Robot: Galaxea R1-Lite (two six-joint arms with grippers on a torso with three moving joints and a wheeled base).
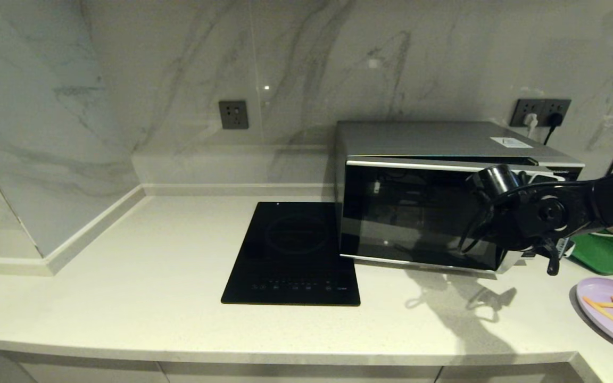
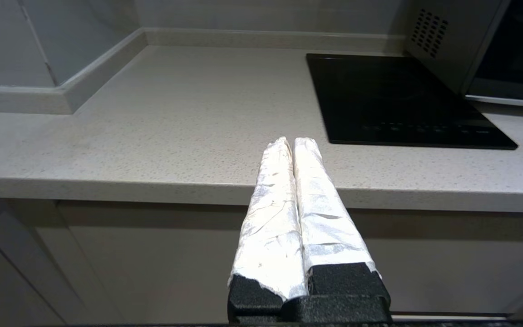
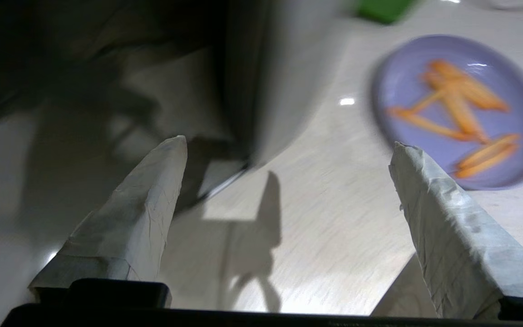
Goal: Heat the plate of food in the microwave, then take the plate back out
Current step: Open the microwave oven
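Note:
The lilac plate has to go into the microwave (image 1: 423, 213) to heat the food, but it's too early to grab it by its rim with my right gripper, as the microwave door is only ajar and needs to be opened wide first.
The silver microwave (image 1: 423, 213) stands at the back right of the counter, its dark glass door ajar. My right arm reaches across its right end and hides the button panel. My right gripper (image 1: 551, 261) hangs just off the microwave's front right corner, pointing down at the counter. In the right wrist view this gripper (image 3: 287, 144) is open and empty, with the microwave's lower corner (image 3: 284, 68) ahead. The lilac plate of food (image 1: 612, 311) lies on the counter near the right edge; it shows as a plate (image 3: 456, 109) with orange sticks beyond one finger. My left gripper (image 2: 288, 141) is shut and empty, held above the counter's height.
A flat black induction hob (image 1: 293, 252) lies left of the microwave, touching its side; the hob (image 2: 393, 100) also shows in the left wrist view. A green tray (image 1: 607, 252) sits behind the plate. Marble walls close the back and left. Wall sockets (image 1: 543, 111) hold plugs.

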